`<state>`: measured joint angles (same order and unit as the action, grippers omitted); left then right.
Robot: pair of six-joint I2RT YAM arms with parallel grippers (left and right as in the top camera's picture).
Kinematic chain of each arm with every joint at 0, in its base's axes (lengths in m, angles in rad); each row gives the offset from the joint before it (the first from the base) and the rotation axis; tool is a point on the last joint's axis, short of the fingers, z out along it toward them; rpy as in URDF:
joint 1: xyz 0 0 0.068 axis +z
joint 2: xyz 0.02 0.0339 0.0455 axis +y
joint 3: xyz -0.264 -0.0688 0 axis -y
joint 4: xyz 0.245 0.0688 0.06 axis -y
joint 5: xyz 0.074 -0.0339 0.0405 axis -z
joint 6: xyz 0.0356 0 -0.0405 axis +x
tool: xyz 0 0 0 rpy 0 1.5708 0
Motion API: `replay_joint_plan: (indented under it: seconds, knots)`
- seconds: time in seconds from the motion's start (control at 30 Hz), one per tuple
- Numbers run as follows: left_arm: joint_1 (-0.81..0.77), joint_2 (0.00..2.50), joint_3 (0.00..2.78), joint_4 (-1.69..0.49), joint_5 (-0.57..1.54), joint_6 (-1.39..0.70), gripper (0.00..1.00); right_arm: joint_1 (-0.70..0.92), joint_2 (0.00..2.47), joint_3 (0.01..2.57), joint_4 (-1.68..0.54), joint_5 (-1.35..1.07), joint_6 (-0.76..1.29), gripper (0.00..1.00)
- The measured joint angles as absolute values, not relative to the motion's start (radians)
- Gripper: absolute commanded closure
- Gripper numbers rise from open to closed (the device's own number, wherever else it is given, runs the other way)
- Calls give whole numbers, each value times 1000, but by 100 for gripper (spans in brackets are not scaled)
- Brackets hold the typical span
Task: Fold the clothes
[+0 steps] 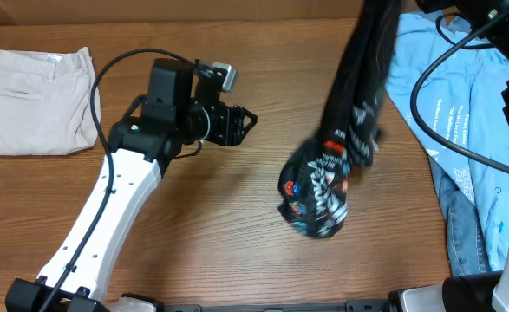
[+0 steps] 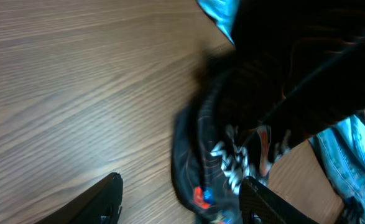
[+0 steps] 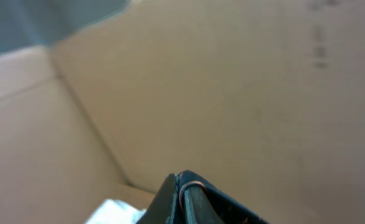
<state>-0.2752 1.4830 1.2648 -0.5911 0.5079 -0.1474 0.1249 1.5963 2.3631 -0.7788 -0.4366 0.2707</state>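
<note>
I should next grab the black sports shirt (image 1: pixel 358 87) with my left gripper by a loose edge near its bunched end (image 1: pixel 289 181). Then my left gripper can spread the shirt flat for folding.
The black sports shirt (image 1: pixel 358 87) hangs in a long twisted strip from the top edge of the overhead view. Its lower end, with white lettering and colourful logos (image 1: pixel 317 186), is bunched on the wooden table. My right gripper (image 3: pixel 185 186) is shut on a fold of the black fabric with an orange line, lifted high; it is out of the overhead view. My left gripper (image 1: pixel 247 121) is open and empty, left of the shirt and apart from it. In the left wrist view its fingers (image 2: pixel 181 186) frame the bunched shirt end (image 2: pixel 232 162).
Folded beige trousers (image 1: pixel 35 100) lie at the far left. A light blue shirt (image 1: pixel 462 113) and blue jeans (image 1: pixel 471 225) lie at the right, partly under cables. A cardboard wall (image 3: pixel 232 81) fills the right wrist view.
</note>
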Motion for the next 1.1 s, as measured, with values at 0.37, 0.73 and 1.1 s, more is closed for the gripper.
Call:
replay_joint_plan:
  seconds: [0.37,0.73,1.1]
  knots:
    - [-254,1481,1265,-607,508,-155,33,56,1512,2394,-1129,-204,261,96]
    - [-301,1506,1265,-666,489,-155,32,-14,1623,2386,-1416,273,242,96]
    - [-315,1670,1265,-733,482,-160,24,-14,1678,2374,-1425,342,242,96]
